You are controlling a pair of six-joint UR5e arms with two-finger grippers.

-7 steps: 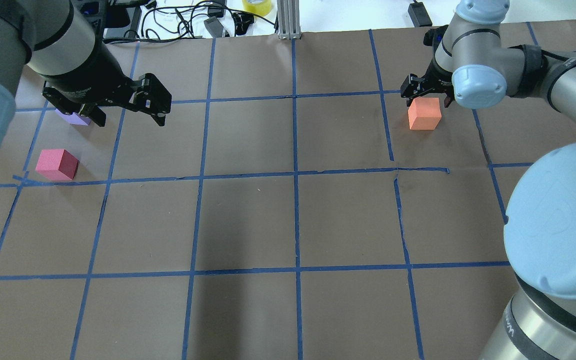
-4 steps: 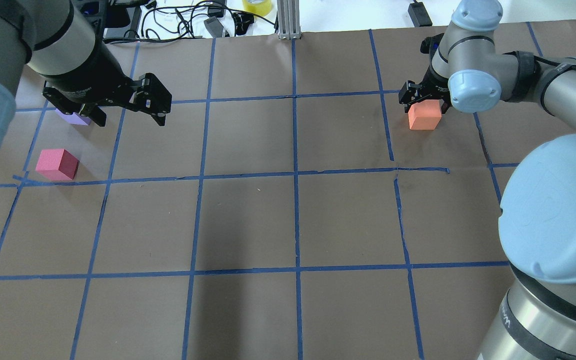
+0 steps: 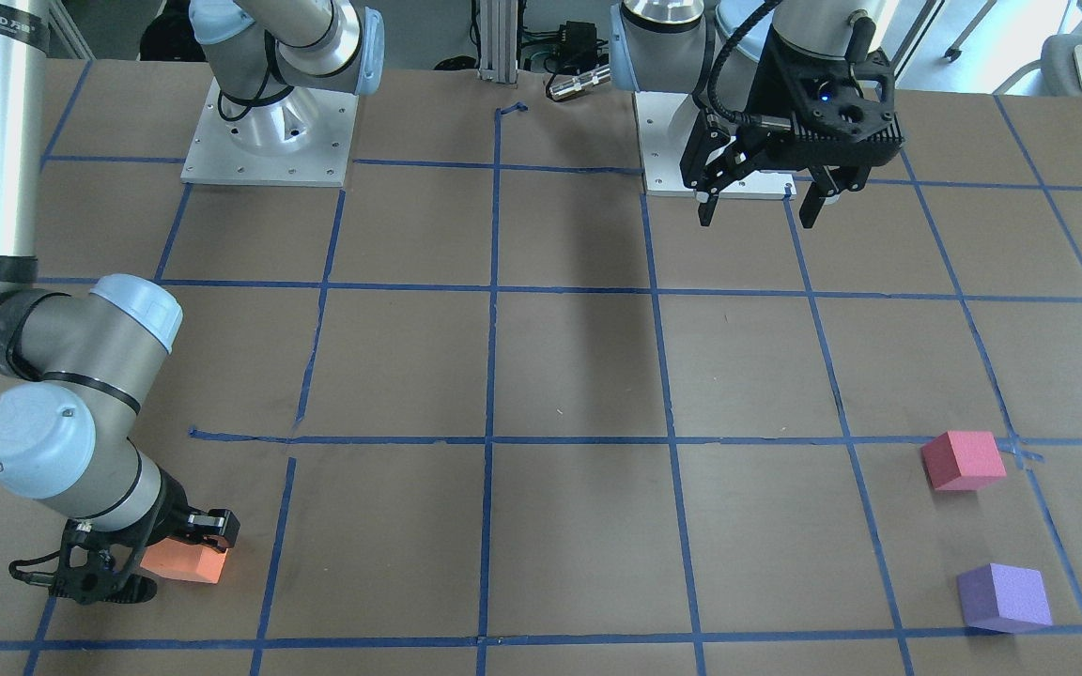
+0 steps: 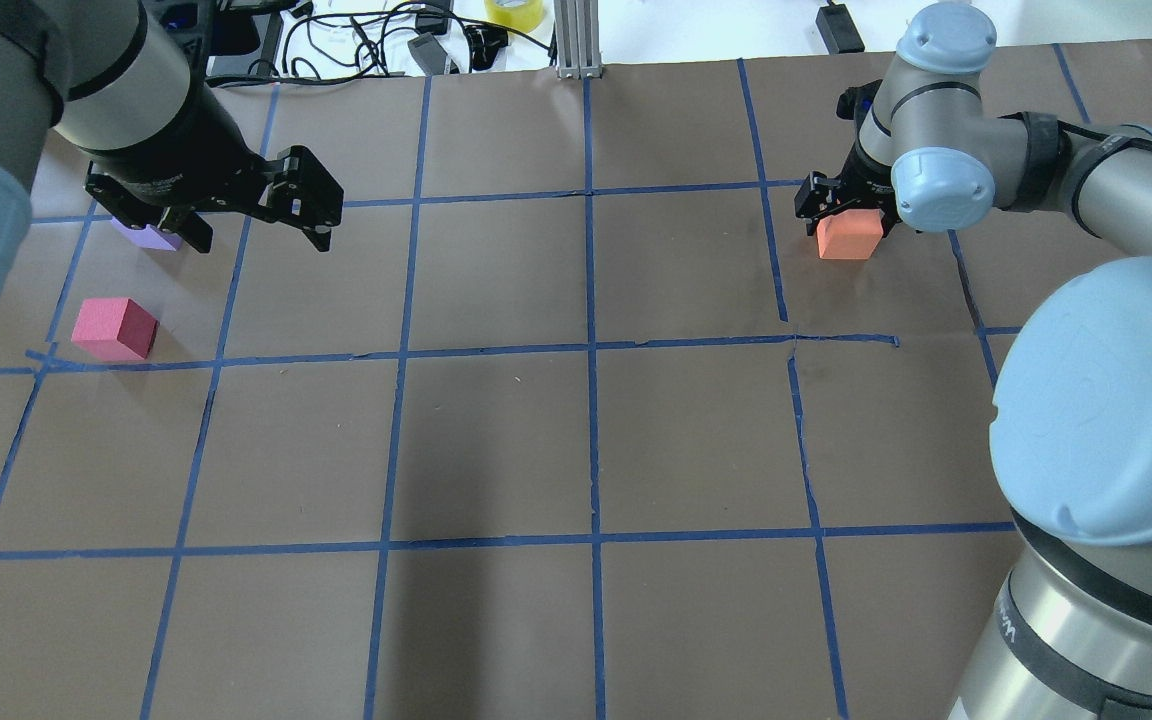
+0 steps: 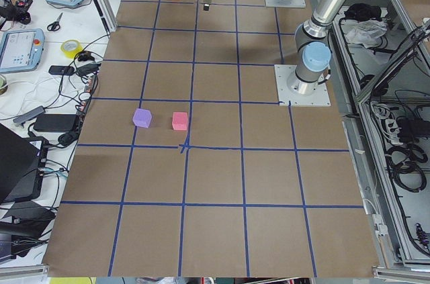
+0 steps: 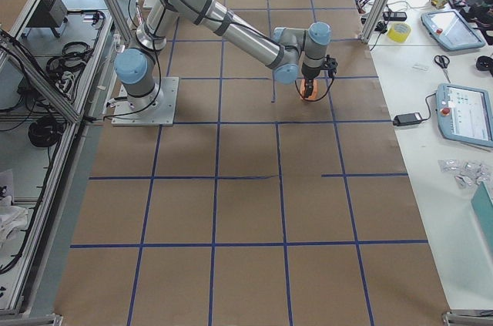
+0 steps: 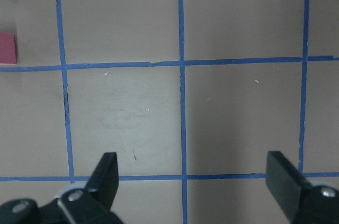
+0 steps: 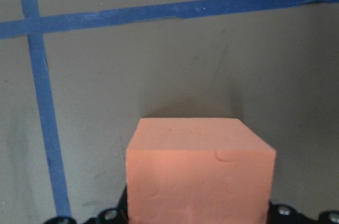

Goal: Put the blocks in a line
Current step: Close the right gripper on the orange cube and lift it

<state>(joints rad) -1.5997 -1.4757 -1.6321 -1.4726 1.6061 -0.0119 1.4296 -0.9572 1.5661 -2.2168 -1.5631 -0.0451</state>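
Note:
The orange block (image 4: 848, 242) should go in line with the other blocks, so the right gripper, which already holds it by its opposite sides, should carry it toward them next.
The orange block (image 4: 848, 242) sits on the brown table at the far right; it also shows in the front view (image 3: 189, 565) and fills the lower right wrist view (image 8: 200, 173). My right gripper (image 4: 848, 212) is low over it, just starting to close around it, one finger on each side. The pinkish-red block (image 4: 114, 328) and the purple block (image 4: 148, 238) sit apart at the far left; they also show in the front view, pinkish-red (image 3: 963, 460) and purple (image 3: 1004, 598). My left gripper (image 4: 261, 238) is open and empty, held above the table to their right; it partly hides the purple block.
Blue tape lines form a grid on the brown paper (image 4: 496, 440). Cables, a tape roll (image 4: 514, 12) and a metal post (image 4: 576, 40) lie beyond the table's far edge. The arm bases stand at the robot's side (image 3: 269, 131).
My right gripper has come down over the orange block and now covers its top. The block has stayed in place. My left arm has not moved.

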